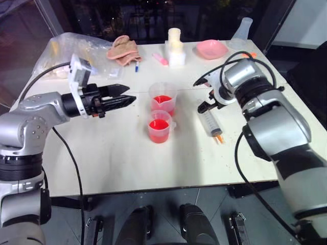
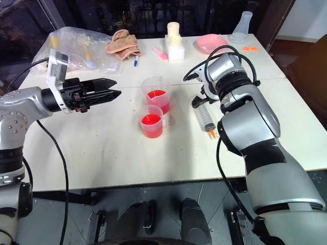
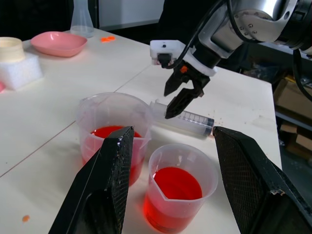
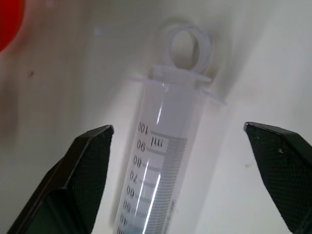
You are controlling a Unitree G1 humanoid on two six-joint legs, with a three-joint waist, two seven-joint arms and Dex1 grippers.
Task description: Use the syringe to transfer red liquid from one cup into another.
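The open fingers hover above the syringe body (image 1: pixel 210 123) (image 4: pixel 158 151), still too high to grip it, so my right gripper should lower about 3 cm first, then close on the syringe body.
The clear syringe (image 1: pixel 212 124) lies flat on the white table (image 1: pixel 112 158), its orange tip toward the front edge. Its plunger ring sits close to the barrel's flange (image 4: pixel 178 78). My right gripper (image 4: pixel 178 129) points down over the barrel's ring end, open, one finger on each side and nothing held. Left of the syringe, the taller cup (image 1: pixel 163 97) and the shorter cup (image 1: pixel 159 125) both hold red liquid (image 3: pixel 176 183). My left gripper (image 1: pixel 122 96) hovers level to the left of the cups, open and empty, pointing at them.
At the table's far side are a pink bowl (image 1: pixel 212 48), a clear flask (image 1: pixel 243 28), a white foam block (image 1: pixel 175 51) with a cream cup on it, a pink marker (image 1: pixel 160 59), a cloth (image 1: pixel 124 48) and a plastic bag (image 1: pixel 66 53). Cables hang from both wrists.
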